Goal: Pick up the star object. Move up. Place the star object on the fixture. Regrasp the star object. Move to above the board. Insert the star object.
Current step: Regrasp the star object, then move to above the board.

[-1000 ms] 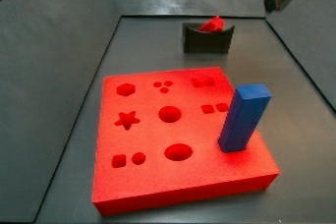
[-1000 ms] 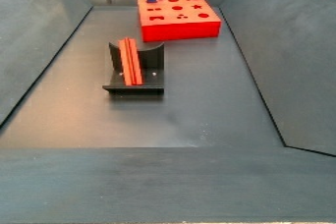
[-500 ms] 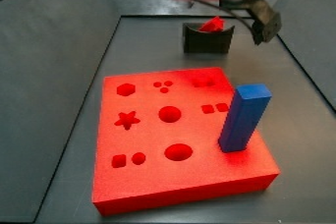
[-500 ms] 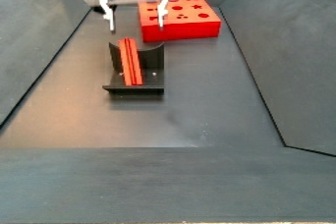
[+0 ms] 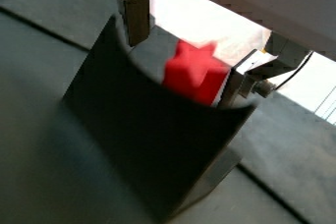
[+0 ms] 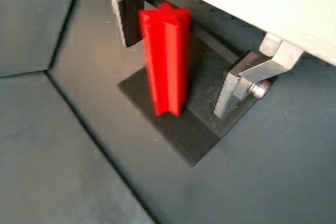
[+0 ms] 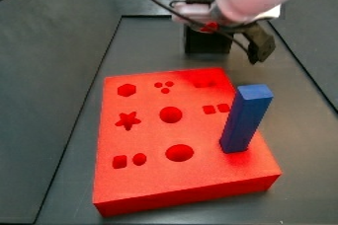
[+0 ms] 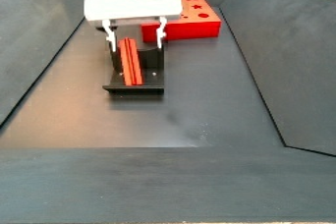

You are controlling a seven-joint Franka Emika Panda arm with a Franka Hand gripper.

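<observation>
To lift the star object off the fixture [image 5: 144, 130], my gripper next needs to grab the star object by its star-shaped end [image 5: 195, 69].
The star object [image 8: 130, 63] is a long red bar with a star-shaped end; it lies on the fixture [image 8: 136, 88]. It shows in both wrist views [image 5: 197, 68] [image 6: 167, 61], resting on the dark fixture [image 5: 144, 130] [image 6: 195, 138]. My gripper [image 8: 132, 34] is open and low over the fixture, with one finger on each side of the star's far end [image 5: 188, 51] [image 6: 180, 56]. There are gaps between pads and star. In a side view the gripper [image 7: 224, 39] and arm hide most of the star. The red board [image 7: 145, 165] has a star-shaped hole [image 7: 128, 121].
A tall blue block [image 7: 246, 118] stands in the board's right side. The board [image 8: 199, 22] sits just beyond the fixture. Sloping dark walls border the floor on both sides.
The gripper has come down from high above to the fixture and now straddles the star, still open. The star and board have not moved.
</observation>
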